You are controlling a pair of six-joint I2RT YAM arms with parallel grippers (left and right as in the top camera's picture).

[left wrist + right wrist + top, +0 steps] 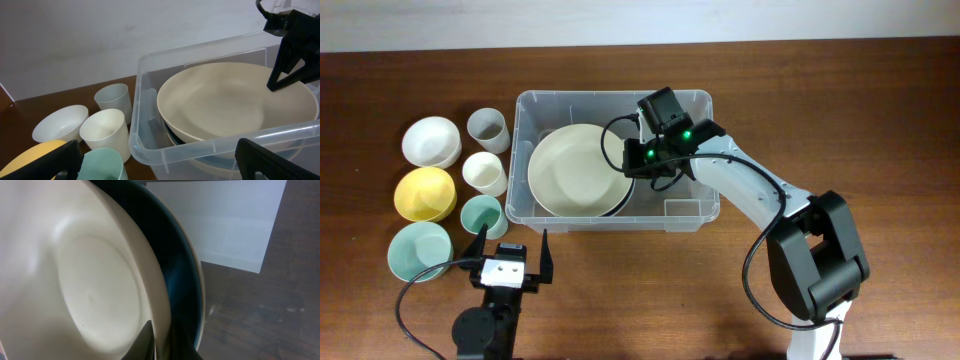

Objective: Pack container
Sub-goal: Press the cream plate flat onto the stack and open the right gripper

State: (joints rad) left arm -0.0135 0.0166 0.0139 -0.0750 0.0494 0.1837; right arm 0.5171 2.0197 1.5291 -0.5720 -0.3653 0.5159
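Note:
My right gripper should open now, since the cream bowl's edge (606, 207) is inside the dark blue plate's rim and the cream bowl would settle there if released.
The clear rectangular container (690, 215) sits mid-table and holds a large cream bowl (575, 170) tilted over a dark blue plate (182, 280). My right gripper (642, 172) is inside the container, shut on the cream bowl's right rim (157, 315). The container's near corner also shows in the left wrist view (150, 150). My left gripper (510, 258) is open and empty, in front of the container, above the table's front.
Left of the container stand a white bowl (430, 140), a yellow bowl (424, 193), a pale green bowl (418, 250), a grey cup (488, 128), a cream cup (484, 172) and a green cup (481, 215). A white label (220, 220) lies on the container's base.

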